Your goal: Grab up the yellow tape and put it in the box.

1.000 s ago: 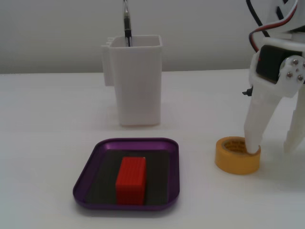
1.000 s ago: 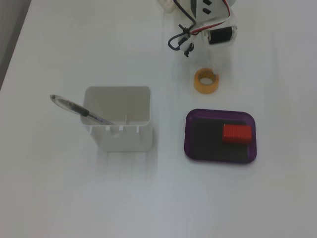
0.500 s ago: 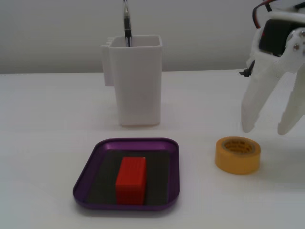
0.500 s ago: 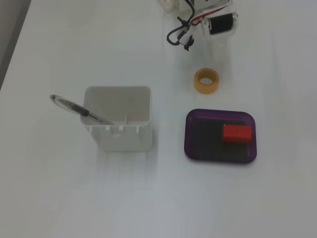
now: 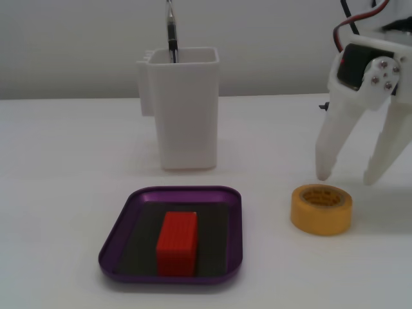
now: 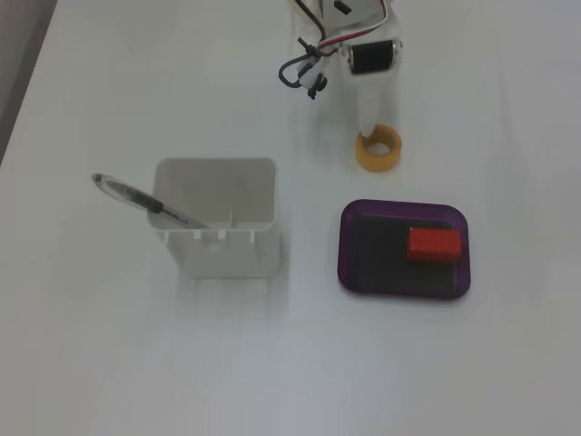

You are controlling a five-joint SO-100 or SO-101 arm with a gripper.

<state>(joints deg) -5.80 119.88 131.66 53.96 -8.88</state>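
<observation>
My gripper grabs the yellow tape by its ring's side (image 5: 346,201) next, to put the tape in the purple box.
The yellow tape (image 5: 321,209) lies flat on the white table, to the right of the box (image 5: 183,190), a shallow purple tray. My gripper (image 5: 346,178) hangs open just above the tape's far side, both white fingertips clear of the roll and nothing between them. From the other fixed view, the gripper (image 6: 370,132) reaches down over the upper left edge of the tape (image 6: 395,154), which sits just above the box (image 6: 345,254). A red block (image 5: 177,243) lies inside the box.
A tall white container (image 5: 183,109) with a pen (image 5: 170,29) stands behind the box. In the top-down fixed view, the container (image 6: 218,218) is left of the box and the red block (image 6: 434,244) sits in the box's right half.
One second ago one finger was over the tape's right rim. The gripper rose off the roll, still open, and has since shifted left and slightly lower. The tape has not moved.
</observation>
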